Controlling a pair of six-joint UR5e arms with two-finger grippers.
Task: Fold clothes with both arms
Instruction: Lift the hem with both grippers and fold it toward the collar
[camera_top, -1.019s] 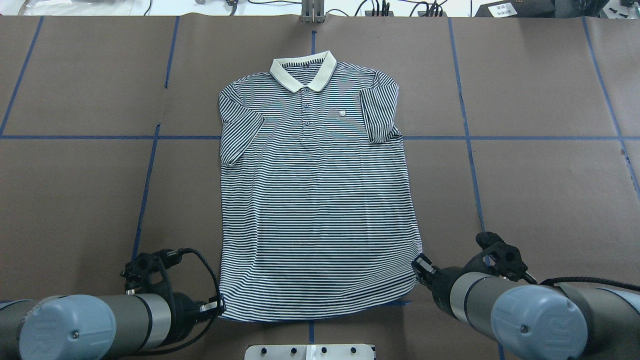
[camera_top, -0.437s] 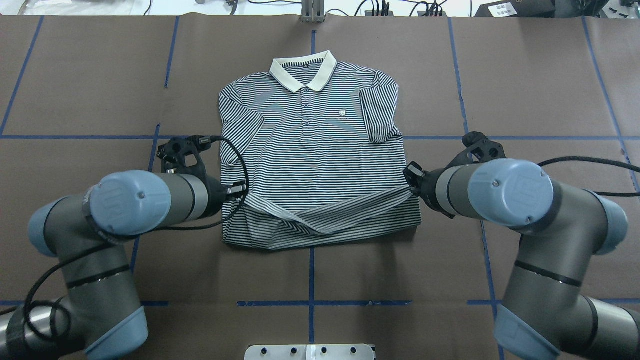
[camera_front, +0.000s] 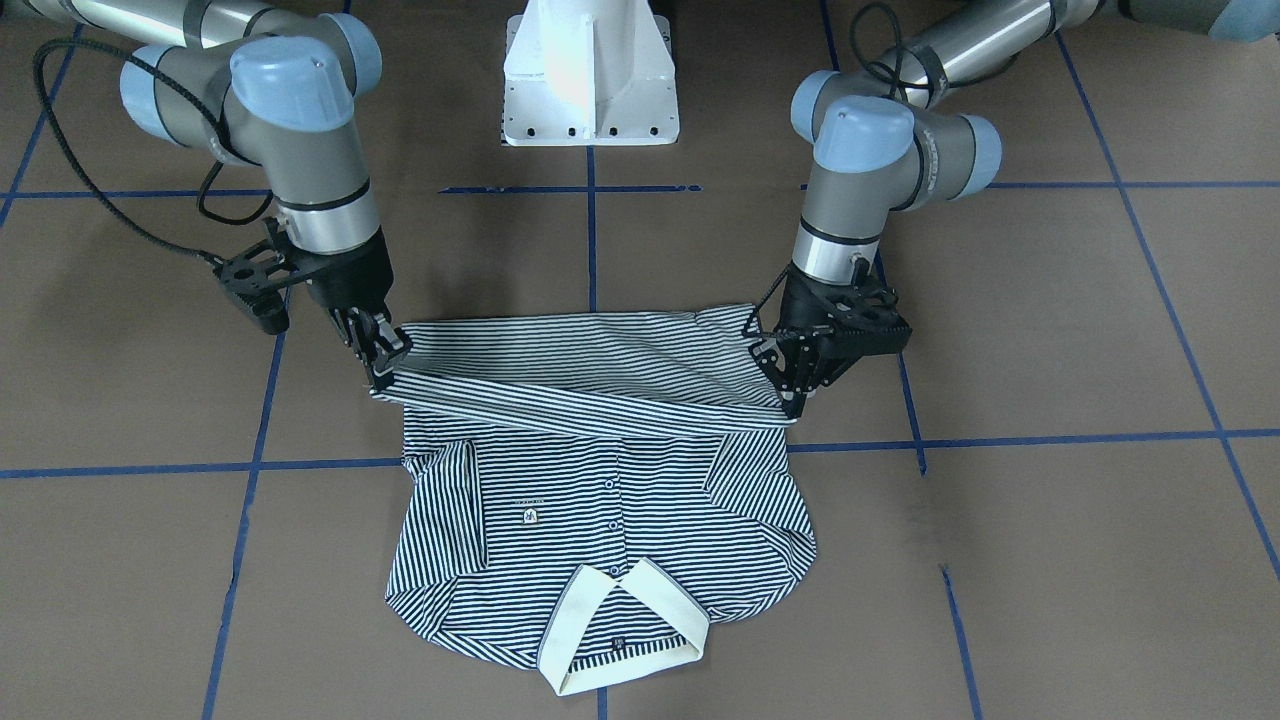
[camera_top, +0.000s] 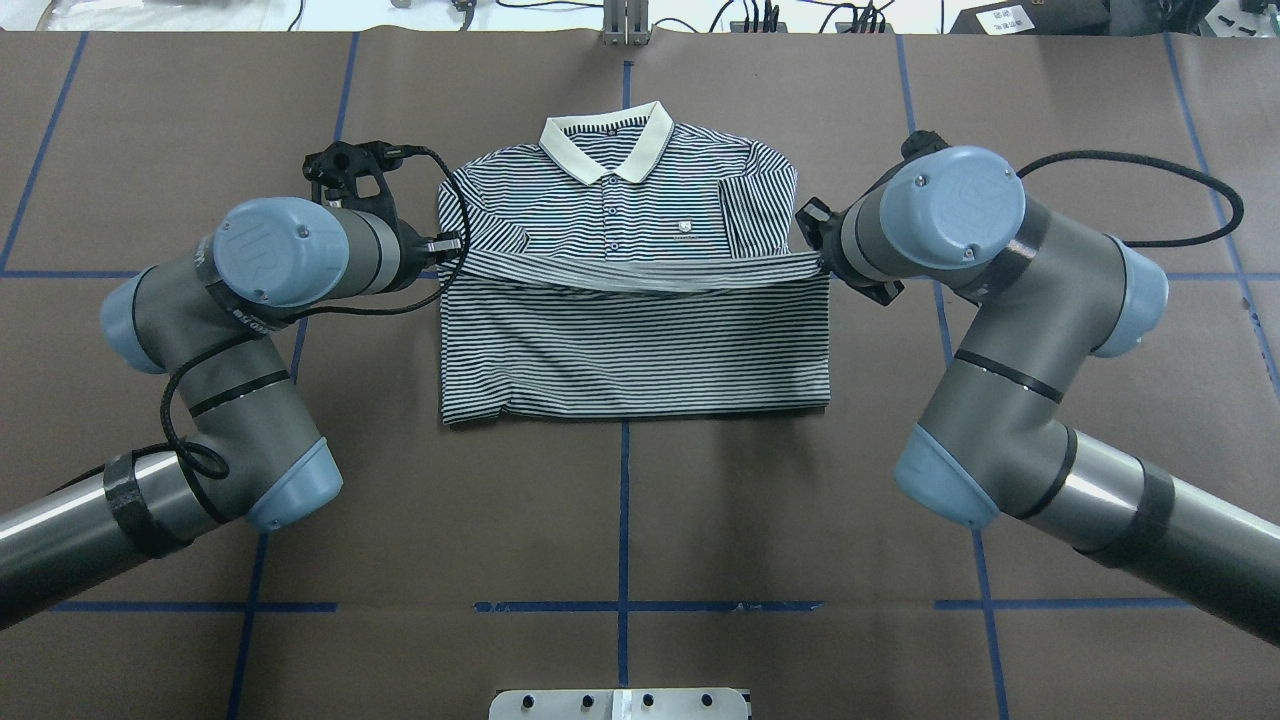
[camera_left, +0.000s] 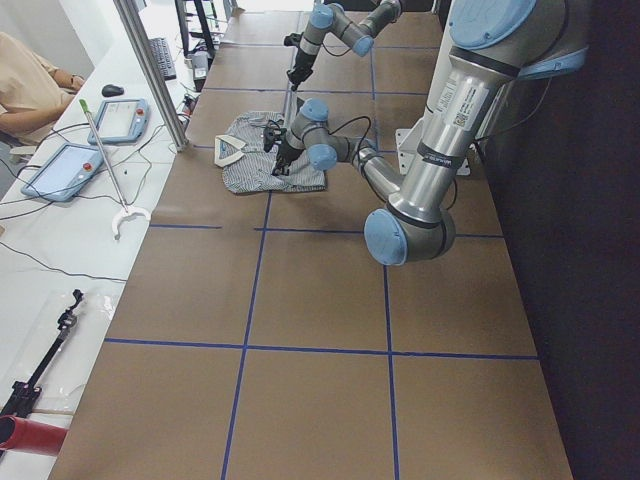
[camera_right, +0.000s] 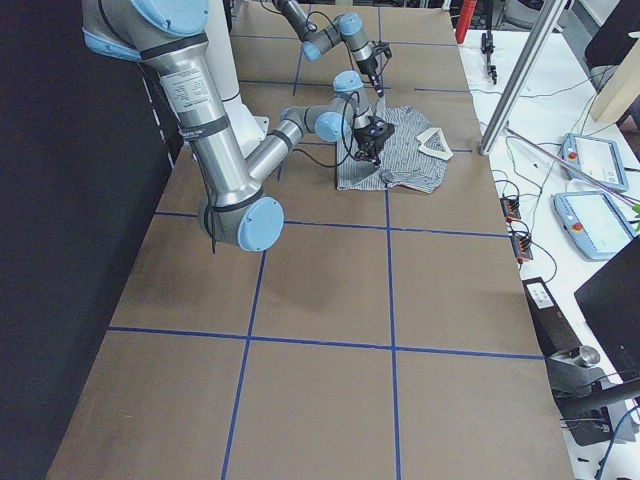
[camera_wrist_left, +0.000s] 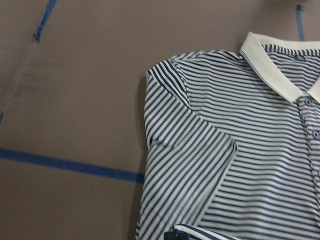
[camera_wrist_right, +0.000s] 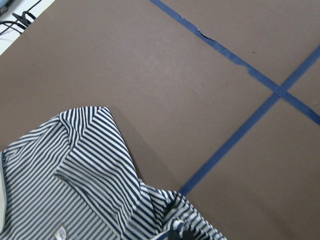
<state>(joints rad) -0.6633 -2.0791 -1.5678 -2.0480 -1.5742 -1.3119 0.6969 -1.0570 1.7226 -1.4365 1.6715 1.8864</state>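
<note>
The hem in my left fingers is short of the whole sleeve; I should move its corner about 11 cm toward the shirt's shoulder and about 3 cm down before release.
The striped polo shirt (camera_top: 640, 330) lies flat in the middle of the table, cream collar (camera_top: 607, 140) at the far end. Its lower half is folded up over the chest. My left gripper (camera_top: 452, 250) is shut on the hem's left corner, just above the left sleeve (camera_wrist_left: 185, 165). My right gripper (camera_top: 815, 255) is shut on the hem's right corner, beside the right sleeve (camera_wrist_right: 95, 155). In the front view the hem (camera_front: 590, 385) hangs stretched between the left gripper (camera_front: 790, 398) and the right gripper (camera_front: 383, 362), slightly off the shirt. The chest logo (camera_front: 530, 515) and placket still show.
The brown table cover (camera_top: 1080, 380) carries blue tape lines. The white pedestal base (camera_front: 590, 75) stands behind the shirt. A metal post (camera_top: 625, 25) and cables sit at the far edge. An operator (camera_left: 30, 80) and tablets (camera_left: 60, 170) are past that far edge.
Both grippers have carried the hem from the table's near edge away toward the collar. The fold at the shirt's near edge has formed and the hem now lies across the chest.
</note>
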